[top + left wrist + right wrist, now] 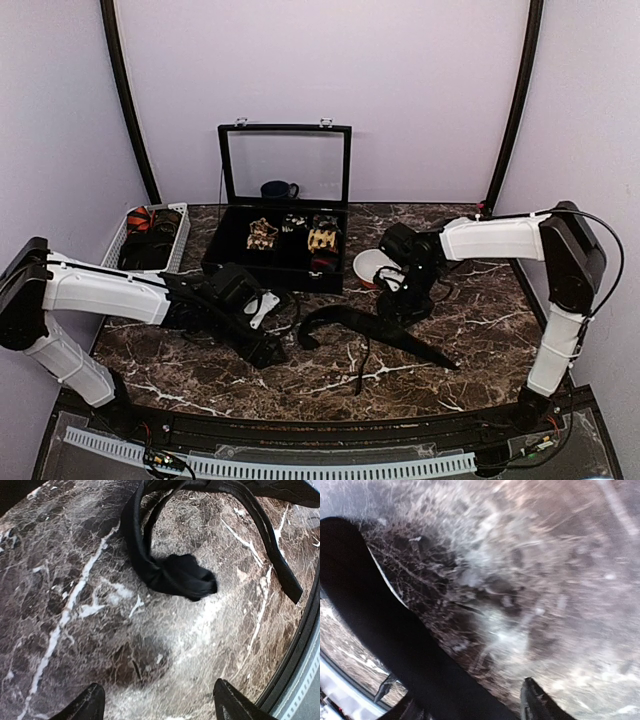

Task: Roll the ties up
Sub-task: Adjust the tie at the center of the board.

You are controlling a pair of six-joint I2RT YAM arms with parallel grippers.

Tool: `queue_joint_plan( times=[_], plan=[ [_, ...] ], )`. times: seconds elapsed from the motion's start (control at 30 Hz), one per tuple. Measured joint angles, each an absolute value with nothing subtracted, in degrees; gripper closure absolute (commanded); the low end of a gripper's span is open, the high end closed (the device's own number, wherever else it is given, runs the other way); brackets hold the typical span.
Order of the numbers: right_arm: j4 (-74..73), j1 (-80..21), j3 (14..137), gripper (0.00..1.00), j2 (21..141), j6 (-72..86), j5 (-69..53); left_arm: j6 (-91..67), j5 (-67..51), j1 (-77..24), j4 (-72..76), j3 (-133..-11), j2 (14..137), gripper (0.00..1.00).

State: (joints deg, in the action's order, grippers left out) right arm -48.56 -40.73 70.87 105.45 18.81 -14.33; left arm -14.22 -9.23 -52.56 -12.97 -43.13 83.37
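The black tie needs its wide part free to stretch for rolling, so my left gripper should reach the tie and grab its curled-up folded middle (308,341) (184,577).
A plain black tie (350,318) lies on the marble table, curling from a crumpled narrow end at the left to its wide pointed end at the right. My left gripper (268,352) is low over the table just left of the tie. In the left wrist view it (160,702) is open and empty, with the crumpled tie end (185,577) ahead of it. My right gripper (398,312) is down at the tie's middle. In the right wrist view it (475,710) is open, and the wide black band (390,625) crosses by its left finger.
A black case (285,265) with its glass lid raised stands at the back and holds rolled patterned ties (263,234). A white basket (125,232) with more ties is at the back left. A white round thing (372,265) lies right of the case. A dark mug (279,188) shows behind the lid.
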Motion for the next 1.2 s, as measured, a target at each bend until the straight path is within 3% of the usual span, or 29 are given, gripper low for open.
queue_joint_plan(
  times=[0.3,0.47,0.77,0.9,1.1,1.2],
  plan=[
    [-47.88,-40.8,70.54,0.35,95.74,23.55,-11.44,-16.73,-9.56,-52.62,-10.63,-50.61,90.52,0.13],
    [-44.38,-42.63,66.19,0.42,90.08,27.83,-13.08,-21.15,-6.24,-54.92,-7.03,-50.65,91.11,0.12],
    [-41.1,-50.74,62.57,0.36,89.67,32.99,-13.82,-28.36,0.27,-57.71,-4.91,-54.37,98.78,0.16],
    [-40.21,-51.55,59.86,0.35,89.69,35.07,-11.7,-30.39,3.31,-57.82,-6.96,-56.47,100.44,0.31],
    [-38.61,-51.81,59.13,0.33,93.27,36.34,-9.04,-29.87,4.95,-57.82,-11.38,-59.29,102.0,0.88],
    [-36.95,-52.29,60.31,0.32,96.33,36.03,-8.69,-27.42,5.04,-57.82,-14.09,-60.45,101.6,1.0]
  ],
)
